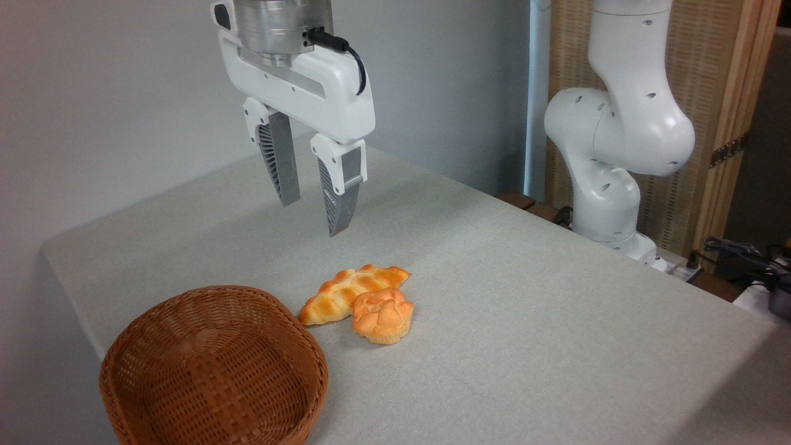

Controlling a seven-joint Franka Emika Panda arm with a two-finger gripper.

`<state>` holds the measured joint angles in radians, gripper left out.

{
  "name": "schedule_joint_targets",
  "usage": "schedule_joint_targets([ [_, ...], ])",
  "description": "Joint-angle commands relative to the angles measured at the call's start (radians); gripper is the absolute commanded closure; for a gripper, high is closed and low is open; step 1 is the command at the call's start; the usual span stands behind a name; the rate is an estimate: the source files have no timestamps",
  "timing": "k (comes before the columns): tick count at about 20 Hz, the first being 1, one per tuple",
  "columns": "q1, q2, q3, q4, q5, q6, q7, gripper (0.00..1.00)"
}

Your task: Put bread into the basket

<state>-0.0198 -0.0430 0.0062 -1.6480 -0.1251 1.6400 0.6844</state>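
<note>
I need to grab the bread (382, 316) by its knobbly sides with my gripper next, so that I can put it into the basket (213, 368).
The bread (382, 316), a small round knobbly golden-orange bun, lies on the grey table just right of the basket. The basket (213, 368), round, brown and woven, stands empty at the front left. My gripper (313, 217) hangs open in the air well above and behind the bun, a little to its left, with nothing between its ribbed fingers (337, 201).
A longer braided golden loaf (350, 293) lies touching the bun's back left side. The arm's white base (612, 142) stands at the table's far right edge. Cables (748, 256) lie off the table at the right. The table (525, 309) edge runs close behind the basket at the left.
</note>
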Motion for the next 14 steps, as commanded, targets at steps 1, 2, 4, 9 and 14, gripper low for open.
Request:
schedule_joint_targets([
  [1,-0.002,-0.014,0.006,-0.016,-0.013,0.003,-0.014,0.0],
  [2,-0.002,-0.014,0.006,-0.018,-0.013,0.003,-0.014,0.0],
  [4,-0.002,-0.011,0.006,-0.018,-0.013,0.004,-0.011,0.0],
  [9,0.0,-0.008,0.006,-0.032,-0.013,0.006,-0.011,0.0],
  [14,-0.002,-0.012,0.0,-0.048,-0.018,0.011,-0.003,0.0],
])
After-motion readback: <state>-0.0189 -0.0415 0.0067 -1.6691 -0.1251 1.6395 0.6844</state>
